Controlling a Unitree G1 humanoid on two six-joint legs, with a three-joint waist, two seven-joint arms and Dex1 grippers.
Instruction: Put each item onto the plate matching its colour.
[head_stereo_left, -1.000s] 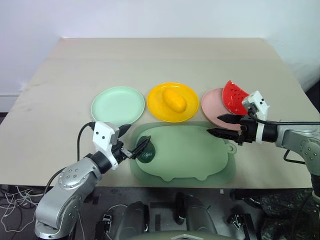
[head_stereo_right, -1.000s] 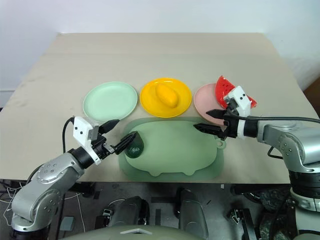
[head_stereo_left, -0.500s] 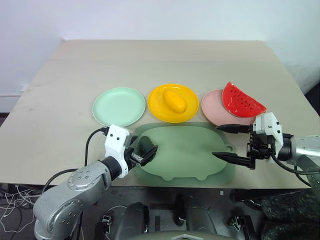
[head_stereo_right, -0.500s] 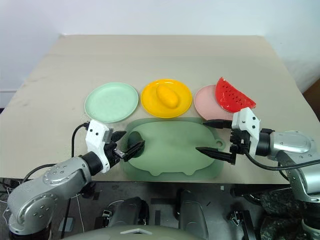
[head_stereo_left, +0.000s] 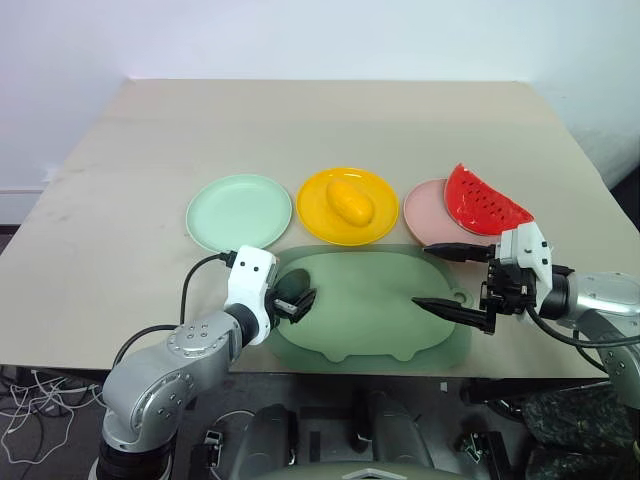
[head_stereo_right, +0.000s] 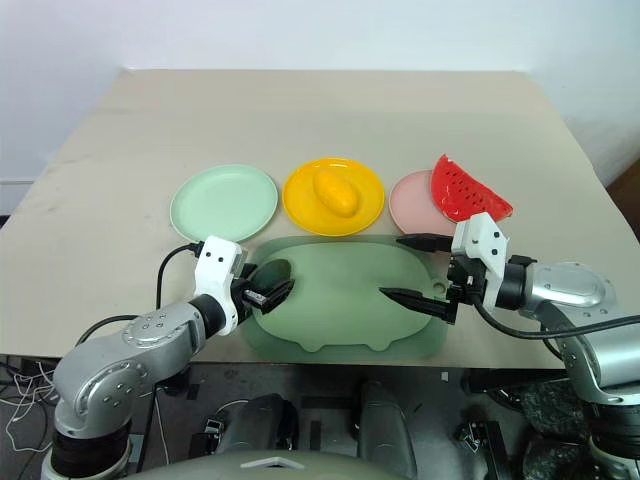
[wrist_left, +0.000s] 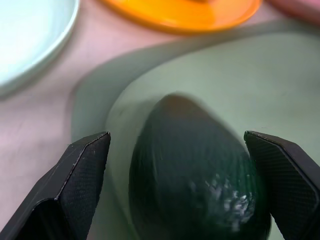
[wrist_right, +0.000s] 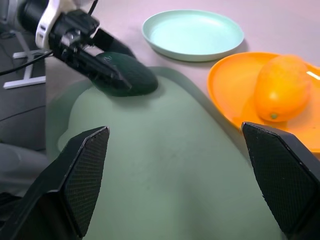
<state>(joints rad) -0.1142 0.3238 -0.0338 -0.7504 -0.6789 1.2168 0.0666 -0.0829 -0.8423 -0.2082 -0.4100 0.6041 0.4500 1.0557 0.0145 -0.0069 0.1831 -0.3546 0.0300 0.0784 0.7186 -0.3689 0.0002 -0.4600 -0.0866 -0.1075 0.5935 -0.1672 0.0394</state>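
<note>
The robot's left gripper has its fingers on either side of the dark green avocado, so it should close on the avocado.
The dark green avocado (wrist_left: 192, 165) lies on the left part of the pale green mat (head_stereo_left: 375, 300). My left gripper (head_stereo_left: 296, 296) is open, one finger on either side of the avocado and each a little apart from it. Beyond the mat, the mint green plate (head_stereo_left: 238, 212) is bare. The yellow mango (head_stereo_left: 350, 200) rests on the yellow plate (head_stereo_left: 318, 210). The red watermelon slice (head_stereo_left: 483, 198) leans on the right side of the pale pink plate (head_stereo_left: 425, 208). My right gripper (head_stereo_left: 447, 280) hangs open and holds nothing over the mat's right edge.
The mat has a small handle loop (head_stereo_left: 461, 297) on its right side, just under my right gripper. The three plates stand in a row across the middle of the beige table (head_stereo_left: 320, 120). The table's front edge runs close in front of the mat.
My left gripper has moved to the right and tipped down, so its fingers now flank the avocado. My right gripper has drawn back from the pink plate and rolled, and now hangs over the mat's right edge.
</note>
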